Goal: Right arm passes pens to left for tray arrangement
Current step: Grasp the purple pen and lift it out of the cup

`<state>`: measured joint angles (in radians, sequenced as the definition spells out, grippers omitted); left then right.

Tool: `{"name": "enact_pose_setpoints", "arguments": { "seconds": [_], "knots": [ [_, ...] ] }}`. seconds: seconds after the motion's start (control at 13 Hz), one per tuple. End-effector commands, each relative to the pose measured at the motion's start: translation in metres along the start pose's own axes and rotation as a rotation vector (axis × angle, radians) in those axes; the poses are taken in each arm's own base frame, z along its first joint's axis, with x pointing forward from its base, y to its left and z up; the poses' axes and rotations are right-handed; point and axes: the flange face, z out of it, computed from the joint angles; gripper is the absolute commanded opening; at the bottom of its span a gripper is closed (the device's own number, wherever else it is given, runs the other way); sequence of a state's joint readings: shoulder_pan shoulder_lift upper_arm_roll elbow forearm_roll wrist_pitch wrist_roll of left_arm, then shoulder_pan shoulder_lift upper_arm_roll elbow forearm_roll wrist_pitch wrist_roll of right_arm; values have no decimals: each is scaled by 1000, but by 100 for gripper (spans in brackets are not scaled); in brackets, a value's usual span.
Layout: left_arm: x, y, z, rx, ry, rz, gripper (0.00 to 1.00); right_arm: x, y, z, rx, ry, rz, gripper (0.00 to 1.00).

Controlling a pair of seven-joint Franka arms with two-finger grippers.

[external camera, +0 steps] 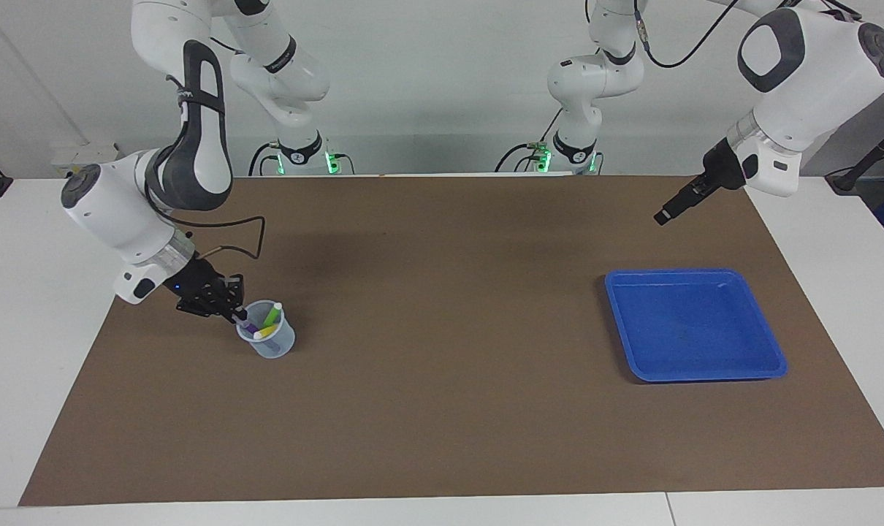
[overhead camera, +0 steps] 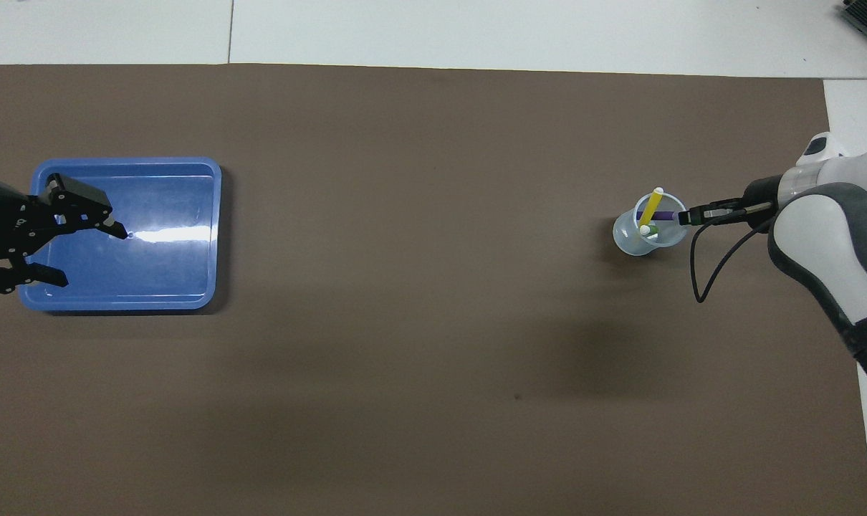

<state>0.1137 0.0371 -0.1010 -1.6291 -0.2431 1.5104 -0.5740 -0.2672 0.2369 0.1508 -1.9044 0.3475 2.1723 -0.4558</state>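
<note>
The purple pen's upper end is already covered by my right gripper's fingers, so next my right gripper will lift the pen (overhead camera: 663,216) out of the cup.
Three pens stand in a small translucent cup (external camera: 268,341) (overhead camera: 640,238) toward the right arm's end of the mat: a green pen (external camera: 272,315), a yellow pen (external camera: 265,332) (overhead camera: 649,207) and a purple pen (external camera: 248,322) (overhead camera: 663,216). My right gripper (external camera: 237,314) (overhead camera: 683,216) is at the cup's rim, shut on the purple pen's upper end. The blue tray (external camera: 694,329) (overhead camera: 161,265) lies with nothing in it toward the left arm's end. My left gripper (external camera: 661,218) (overhead camera: 93,256) hangs open in the air by the tray, holding nothing.
A brown mat (external camera: 442,292) covers most of the white table. A black cable (overhead camera: 698,272) loops from the right wrist beside the cup. Between cup and tray there is only bare mat.
</note>
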Motion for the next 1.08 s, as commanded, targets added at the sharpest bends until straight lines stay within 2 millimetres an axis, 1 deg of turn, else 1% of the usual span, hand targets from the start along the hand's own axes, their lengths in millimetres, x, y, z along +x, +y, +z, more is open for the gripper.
{"name": "enact_pose_setpoints", "arguments": {
  "seconds": [0.0, 0.08, 0.23, 0.39, 0.54, 0.69, 0.77, 0.85, 0.93, 1.0],
  "knots": [
    [-4, 2, -3, -12, -30, -39, 96, -1, 5, 4, 11, 8, -10, 0],
    [-3, 0, -3, -11, -30, -43, 96, 1, 3, 2, 10, 11, -13, 0],
    [-2, 0, -3, -12, -26, -47, 97, 4, -3, -9, 7, 24, -19, 0],
    [-3, -1, -4, -11, -25, -46, 97, 7, -12, -28, -2, 41, -36, 0],
    [-3, -1, -3, -9, -28, -47, 97, 13, -33, -52, 7, 37, -63, 0],
    [-5, 0, -2, -5, -39, -45, 96, 16, -47, -78, 7, 34, -34, 0],
    [-6, 1, -1, -3, -42, -57, 96, 18, -57, -91, 3, 30, -10, 0],
    [-8, 2, -2, -13, -56, -100, 96, 21, -77, -98, 1, 15, 10, 0],
    [-11, 6, -2, -39, -87, -149, 96, 20, -93, -109, -16, 14, 29, 0],
    [-14, 9, -3, -60, -116, -206, 96, 18, -99, -117, -34, 15, 53, 0]
  ]
}}
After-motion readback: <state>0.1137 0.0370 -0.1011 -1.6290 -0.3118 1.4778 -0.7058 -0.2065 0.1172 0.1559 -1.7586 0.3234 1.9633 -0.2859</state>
